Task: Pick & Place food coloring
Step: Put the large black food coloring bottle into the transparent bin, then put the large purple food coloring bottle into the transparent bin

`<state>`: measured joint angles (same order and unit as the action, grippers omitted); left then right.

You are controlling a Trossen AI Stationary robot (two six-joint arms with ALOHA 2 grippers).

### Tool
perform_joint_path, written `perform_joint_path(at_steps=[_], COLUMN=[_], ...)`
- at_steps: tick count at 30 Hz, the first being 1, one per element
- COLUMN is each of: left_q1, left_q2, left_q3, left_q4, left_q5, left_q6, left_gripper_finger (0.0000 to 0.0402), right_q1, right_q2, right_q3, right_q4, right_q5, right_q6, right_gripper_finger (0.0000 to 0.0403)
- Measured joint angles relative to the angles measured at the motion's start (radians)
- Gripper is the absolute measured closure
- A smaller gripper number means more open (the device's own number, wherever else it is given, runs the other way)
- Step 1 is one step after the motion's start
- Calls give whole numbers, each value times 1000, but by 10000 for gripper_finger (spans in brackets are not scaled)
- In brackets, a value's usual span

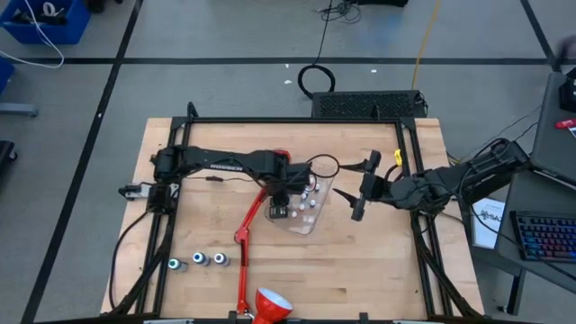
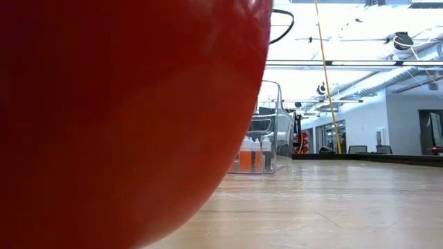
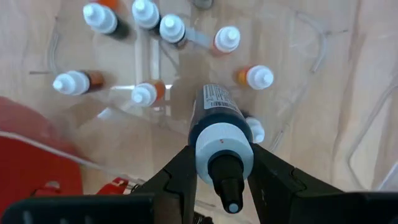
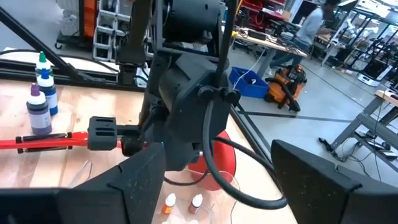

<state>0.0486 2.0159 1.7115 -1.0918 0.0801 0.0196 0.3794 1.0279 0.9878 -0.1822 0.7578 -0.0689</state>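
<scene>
The labelled bottle's lower end [image 3: 216,93] reaches down among the small white-topped bottles inside the clear tub [image 3: 193,71], so my left gripper should open now.
My left gripper [image 1: 286,200] hangs low over the clear plastic tub [image 1: 306,216] at the table's middle, shut on a black food coloring bottle [image 3: 216,115] with a white collar and dark nozzle. Several tiny white-topped bottles [image 3: 144,93], some orange-red, stand on their bases in the tub beside it. Three larger dark bottles [image 1: 198,260] stand upright near the table's front left and also show in the right wrist view [image 4: 40,93]. My right gripper [image 1: 357,209] hovers open, right of the tub, its fingers [image 4: 143,180] wide apart and holding nothing. My left gripper pinches the bottle's white collar [image 3: 204,148], just below the nozzle, between its two fingers [image 3: 180,174]. The fingers come from above, pointing down. The bottle stands upright below them, nozzle up, set down, its bottom end [image 3: 214,93] on the tub's floor.
A red desk lamp lies across the table's front: its arm [image 1: 247,225] passes just left of the tub, and its shade [image 1: 270,306] at the front edge fills most of the low view [image 2: 124,124]. A black cable [image 1: 324,166] loops behind the tub.
</scene>
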Motion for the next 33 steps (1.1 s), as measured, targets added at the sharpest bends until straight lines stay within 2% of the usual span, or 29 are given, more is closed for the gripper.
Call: perform_joint_path(at_steps=[4, 11, 17, 21, 25, 29, 33], left_q1=[0, -5, 2, 8, -16, -127, -307], left_q2=[3, 3, -25, -88, -203, -345, -461], left_q3=[0, 0, 3, 50, 70, 29, -52], left_q4=[9, 24, -18, -111, -225, -350, -380], left_q5=[23, 25, 25, 5, 20, 61, -58], left_q6=[-10, -34, -50, -102, -209, -376, -647], left_gripper_finger=[277, 146, 79, 62, 59, 58, 57], right_q1=[0, 0, 0, 0, 0, 0, 0], right_q2=[0, 0, 0, 0, 0, 0, 0], right_q3=[-5, -5, -5, -5, -5, -5, -5], right_q4=[0, -1, -1, -1, -2, -3, -9], right_q5=[0, 0, 0, 0, 0, 0, 0], right_q6=[0, 0, 4, 4, 4, 8, 31], right_gripper_finger=[124, 124, 124, 124, 124, 124, 124])
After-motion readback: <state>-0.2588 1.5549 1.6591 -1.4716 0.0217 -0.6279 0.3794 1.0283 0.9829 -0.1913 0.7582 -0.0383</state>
